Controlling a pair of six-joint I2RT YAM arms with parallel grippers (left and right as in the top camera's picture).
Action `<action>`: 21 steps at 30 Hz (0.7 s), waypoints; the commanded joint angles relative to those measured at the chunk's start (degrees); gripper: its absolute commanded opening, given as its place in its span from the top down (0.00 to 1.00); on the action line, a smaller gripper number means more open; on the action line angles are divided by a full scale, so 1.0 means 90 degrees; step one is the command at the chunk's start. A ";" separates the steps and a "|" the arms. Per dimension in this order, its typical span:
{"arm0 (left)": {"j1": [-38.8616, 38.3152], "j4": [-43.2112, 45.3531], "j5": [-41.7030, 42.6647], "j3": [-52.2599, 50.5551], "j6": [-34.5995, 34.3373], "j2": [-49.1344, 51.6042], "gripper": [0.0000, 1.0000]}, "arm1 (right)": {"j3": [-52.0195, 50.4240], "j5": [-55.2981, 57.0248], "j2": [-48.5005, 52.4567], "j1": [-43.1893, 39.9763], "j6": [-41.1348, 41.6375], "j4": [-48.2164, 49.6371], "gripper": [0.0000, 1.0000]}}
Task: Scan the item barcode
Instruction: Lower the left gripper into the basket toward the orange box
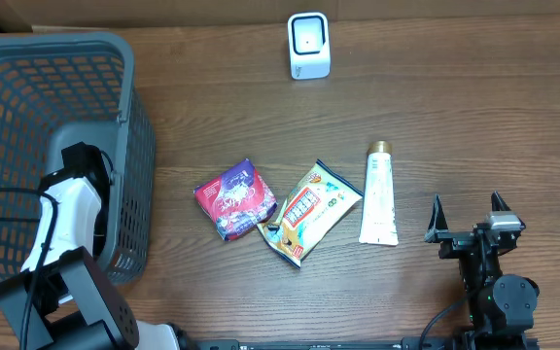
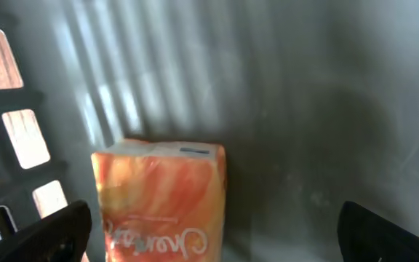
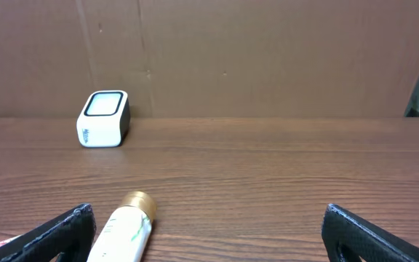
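Observation:
The lettered part of the orange packet is between both fingers, and its pale end [image 2: 167, 149] is past the fingers. My left gripper should close on the orange packet [image 2: 162, 200] now.
The white barcode scanner [image 1: 309, 46] stands at the back of the table, also in the right wrist view as the scanner [image 3: 102, 118]. My left arm [image 1: 66, 209] reaches down into the grey basket [image 1: 27, 68]. There my left gripper [image 2: 213, 240] is open, and an orange packet [image 2: 162, 200] lies on the basket floor between its fingers, close to the left one. My right gripper [image 1: 469, 219] stands open over bare wood, right of a white tube with a gold cap [image 1: 378, 194]. That tube [image 3: 126, 229] lies outside the right gripper's [image 3: 209, 236] left finger.
A purple-red packet [image 1: 234, 199] and a yellow snack packet [image 1: 308, 212] lie side by side mid-table, left of the tube. The basket wall [image 2: 20, 138] rises close on the left gripper's left. A cardboard wall [image 3: 268, 51] backs the table.

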 commanded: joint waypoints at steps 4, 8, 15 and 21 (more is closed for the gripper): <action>0.0039 0.0075 -0.0063 -0.0102 -0.0345 0.0015 0.02 | -0.0063 0.0056 -0.0039 -0.0012 0.0024 0.0049 0.00; 0.0039 0.0112 -0.0039 -0.0102 -0.0342 0.0015 0.41 | -0.0063 0.0056 -0.0039 -0.0012 0.0024 0.0049 0.00; 0.0039 0.0087 -0.0041 -0.0153 -0.0340 0.0015 0.62 | -0.0063 0.0056 -0.0039 -0.0012 0.0022 0.0049 0.00; 0.0039 0.0114 -0.0049 -0.0219 -0.0340 0.0015 0.96 | -0.0063 0.0056 -0.0039 -0.0012 0.0024 0.0049 0.00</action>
